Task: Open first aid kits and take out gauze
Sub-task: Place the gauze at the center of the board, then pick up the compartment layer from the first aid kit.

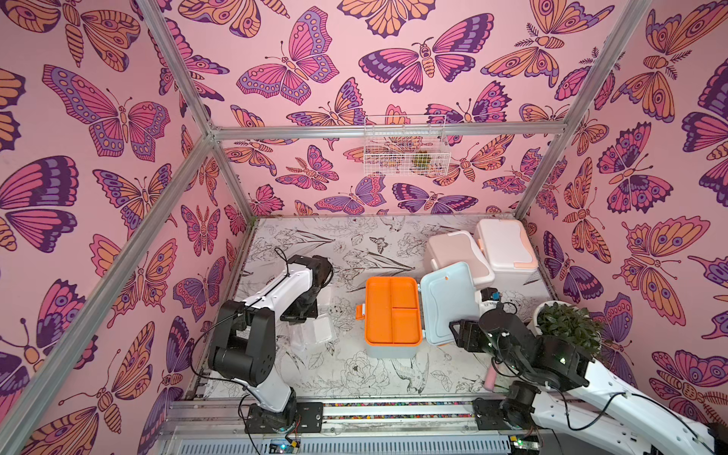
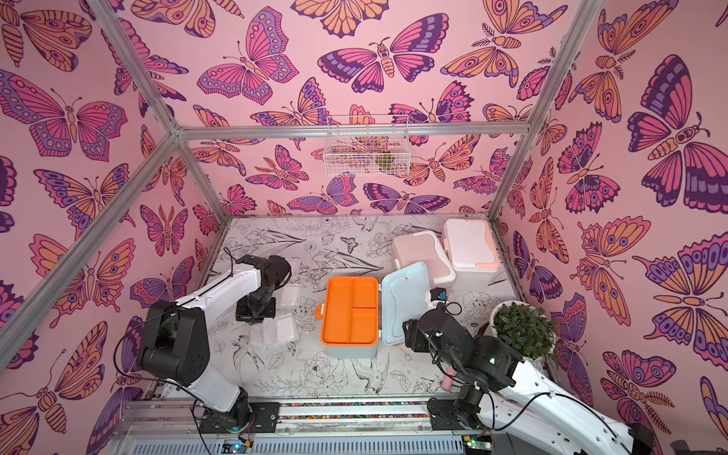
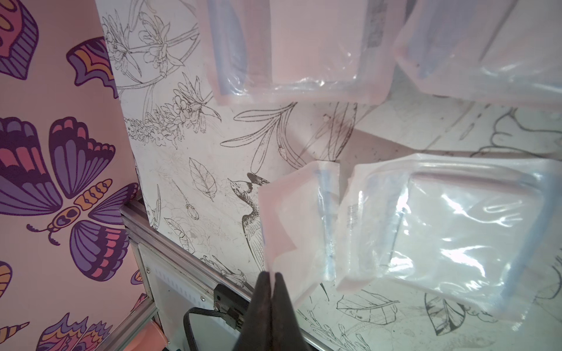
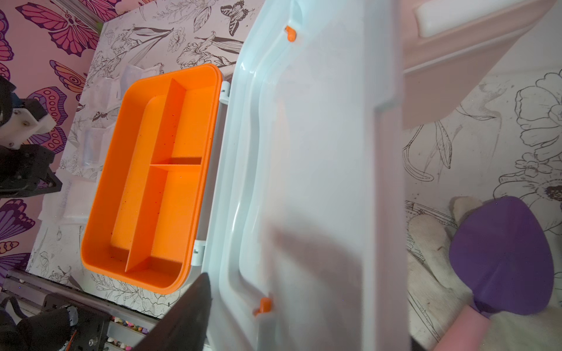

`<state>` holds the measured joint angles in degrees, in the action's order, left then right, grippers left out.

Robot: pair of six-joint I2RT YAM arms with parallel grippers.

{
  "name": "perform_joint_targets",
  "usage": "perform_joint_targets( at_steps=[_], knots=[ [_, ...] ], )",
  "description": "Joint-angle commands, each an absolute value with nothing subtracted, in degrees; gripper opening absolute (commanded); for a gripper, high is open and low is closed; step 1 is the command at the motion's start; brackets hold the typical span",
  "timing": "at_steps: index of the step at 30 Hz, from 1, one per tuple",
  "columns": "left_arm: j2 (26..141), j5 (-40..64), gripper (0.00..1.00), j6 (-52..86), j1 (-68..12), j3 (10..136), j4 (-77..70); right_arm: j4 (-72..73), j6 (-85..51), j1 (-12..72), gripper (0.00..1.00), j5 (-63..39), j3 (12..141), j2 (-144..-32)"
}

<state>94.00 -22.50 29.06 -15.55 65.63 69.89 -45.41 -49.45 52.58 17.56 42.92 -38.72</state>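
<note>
My left gripper releases the gauze packet next, since under my fingers the gauze packet's lower edge reaches the tabletop beside another packet.
The light blue first aid kit stands mid-table with its lid swung open and its orange tray empty. My right gripper is around the lid's near edge. One finger lies against the lid's inner rim; the other shows only as a shadow behind the lid. The dusty pink kit and the white kit stand shut at the back right. My left gripper is shut on the corner of a gauze packet, low over the table left of the blue kit. More gauze packets lie there.
A potted plant stands at the right edge beside my right arm. A purple brush with a pink handle lies near the front right. A wire basket hangs on the back wall. Butterfly walls close in three sides.
</note>
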Motion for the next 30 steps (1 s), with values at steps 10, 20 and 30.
perform_joint_targets(
  at_steps=[10,20,30],
  knots=[
    [93.1,-28.1,0.44,31.4,-14.5,66.7,74.3,-47.1,-48.6,52.8,0.69,18.1,45.0,-39.1],
    [76.9,-16.2,0.72,28.1,-14.7,71.1,72.3,-46.6,-49.0,52.7,0.69,18.0,45.3,-40.2],
    [63.6,-4.0,1.0,31.0,-26.3,72.2,64.2,-46.3,-47.8,52.7,0.68,21.2,45.0,-40.1]
  ],
)
